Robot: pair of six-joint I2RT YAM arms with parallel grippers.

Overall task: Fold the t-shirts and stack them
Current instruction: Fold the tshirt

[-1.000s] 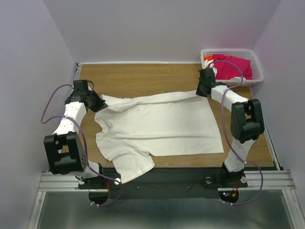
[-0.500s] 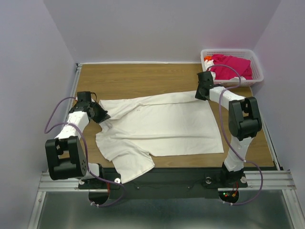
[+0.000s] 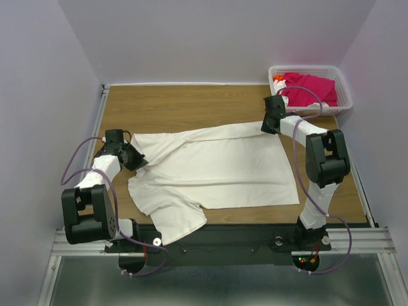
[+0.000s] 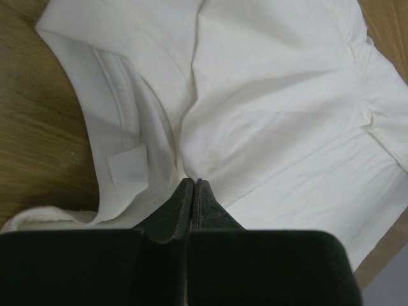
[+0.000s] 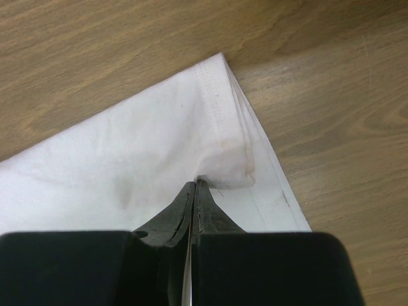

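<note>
My left gripper should release the off-white t-shirt now: the t-shirt's folded flap at my fingers lies on the t-shirt's lower layer, so the t-shirt would remain folded.
The off-white t-shirt lies spread on the wooden table, its near left part hanging over the front edge. My left gripper is shut on a pinch of the off-white t-shirt near the collar. My right gripper is shut on the shirt's hem corner at the far right, low on the table. The magenta-pink t-shirt lies bunched in the white basket at the back right.
The basket stands at the table's far right corner beside the right arm. Bare wood runs behind the shirt. Purple walls close in both sides and the back. A metal rail runs along the front.
My left gripper has moved nearer and lower with the collar side of the shirt, dragging that edge toward the front. My right gripper has moved slightly lower with the hem corner.
</note>
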